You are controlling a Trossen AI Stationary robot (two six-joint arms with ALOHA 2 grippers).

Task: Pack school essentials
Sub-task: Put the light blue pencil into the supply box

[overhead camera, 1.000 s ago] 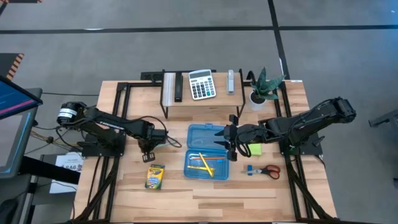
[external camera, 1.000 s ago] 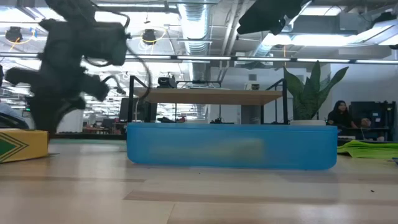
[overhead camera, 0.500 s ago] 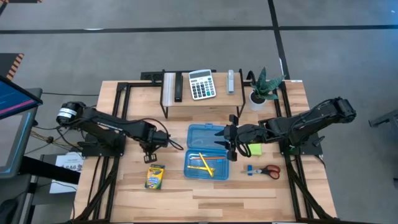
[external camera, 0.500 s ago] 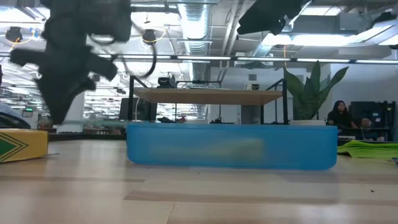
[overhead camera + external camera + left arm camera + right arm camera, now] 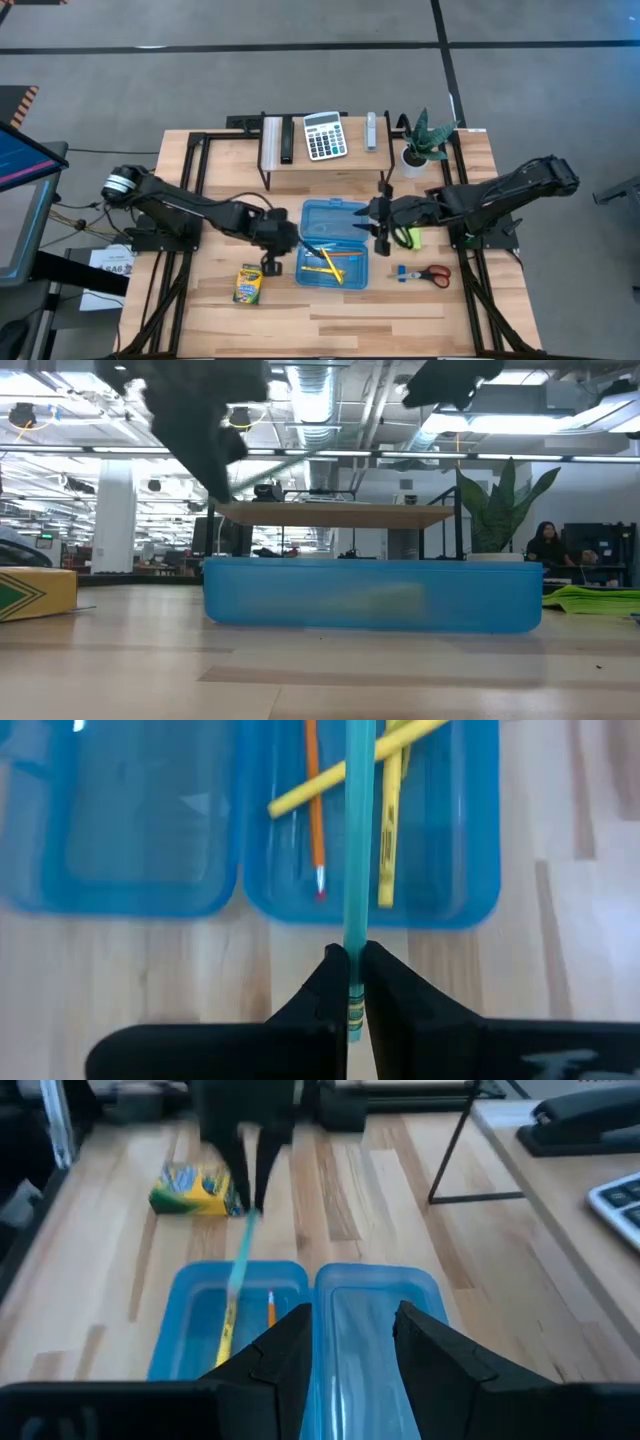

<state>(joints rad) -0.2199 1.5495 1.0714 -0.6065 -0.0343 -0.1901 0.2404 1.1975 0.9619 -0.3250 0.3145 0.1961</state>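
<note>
My left gripper should stay closed on the teal pencil and move about 7 cm across, over the case, and about 6 cm down until the pencil fits inside the case's rim (image 5: 425,923), and only then let go. The gripper's fingers and the pencil's banded end (image 5: 355,1010) are hanging outside the case's rim.
An open blue pencil case (image 5: 334,245) lies mid-table, its near half (image 5: 400,870) holding yellow and orange pencils (image 5: 385,830). My left gripper (image 5: 273,261) hovers at the case's left edge, shut on a teal pencil (image 5: 354,850). My right gripper (image 5: 379,225) hangs open above the case's right edge, holding nothing. The crayon box (image 5: 249,284) lies flat near the left front. A lime-green sticky-note pad (image 5: 407,238) lies under my right arm. Red-handled scissors (image 5: 433,274) and a tiny blue piece (image 5: 400,272) lie at the right front. My left gripper pinches the teal pencil's banded end (image 5: 352,1005) between its two fingers. The fingers come from above, slanting in from the table's left, and the pencil runs crosswise to them. It is lifted clear, and its free end (image 5: 233,1280) slants slightly up over the case's near half.
A raised shelf (image 5: 300,160) at the far edge carries a calculator (image 5: 324,135) and a stapler (image 5: 371,131). A potted plant (image 5: 425,140) stands at the far right. Bare wood lies along the front edge.
My left gripper has swung toward the table's right and risen, from beside the crayon box to the case's left edge, tipping as it went with its fingers shut. My right gripper has drawn back a little toward the right edge.
</note>
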